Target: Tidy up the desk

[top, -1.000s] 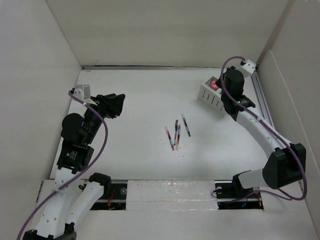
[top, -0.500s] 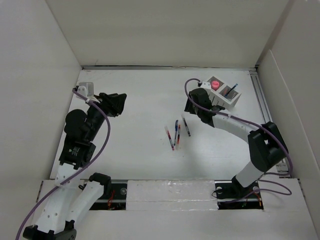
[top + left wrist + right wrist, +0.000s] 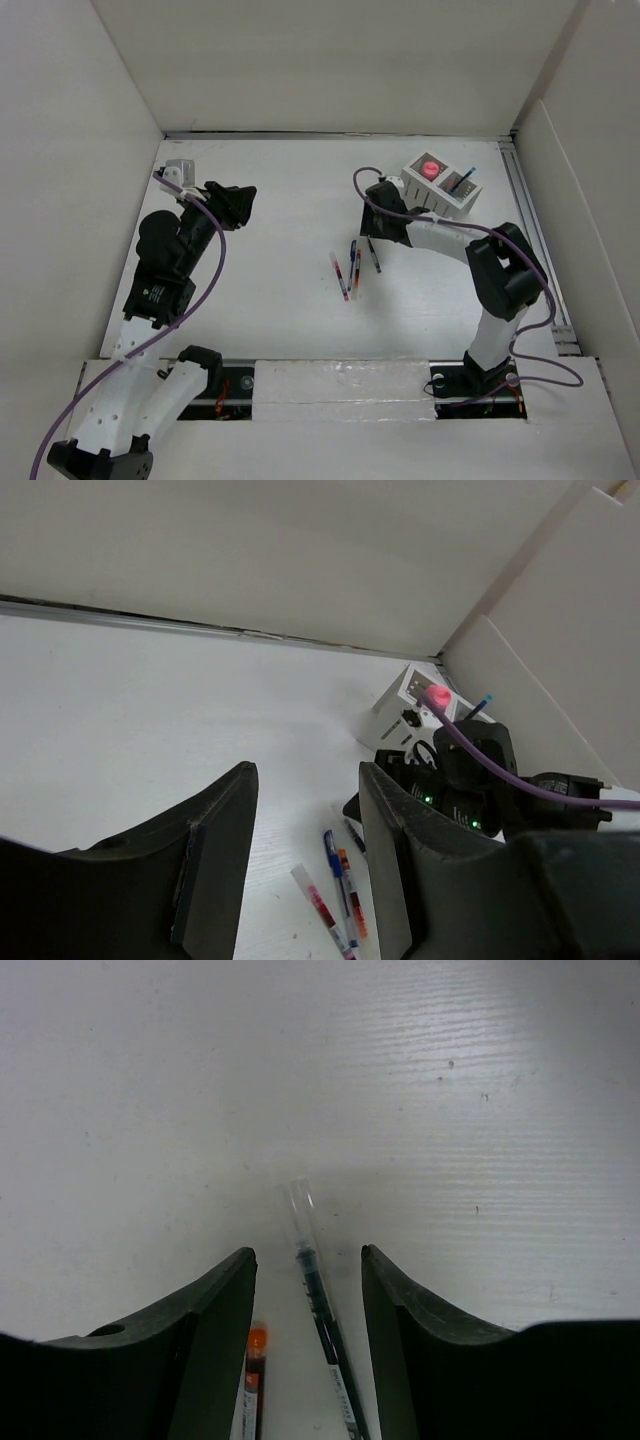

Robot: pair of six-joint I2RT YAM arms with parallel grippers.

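Note:
Next, my right gripper picks up the black pen by its clear cap, so the dark body of the pen stays free to enter the organizer box.
The desk is a white tabletop with several pens lying at its middle: a red one, a blue one, an orange one and a black one. My right gripper is low over the black pen's far end. In the right wrist view the black pen lies between the open fingers of that gripper, untouched on both sides, with the orange pen beside the left finger. My left gripper hovers open and empty at the desk's left.
A small white slotted organizer box stands at the back right with a pink object and a blue pen in it. A metal rail runs along the right edge. White walls close three sides.
My right arm has swung from the organizer box down to the pens and its jaws have opened. My left gripper has narrowed somewhat and shifted slightly towards the back.

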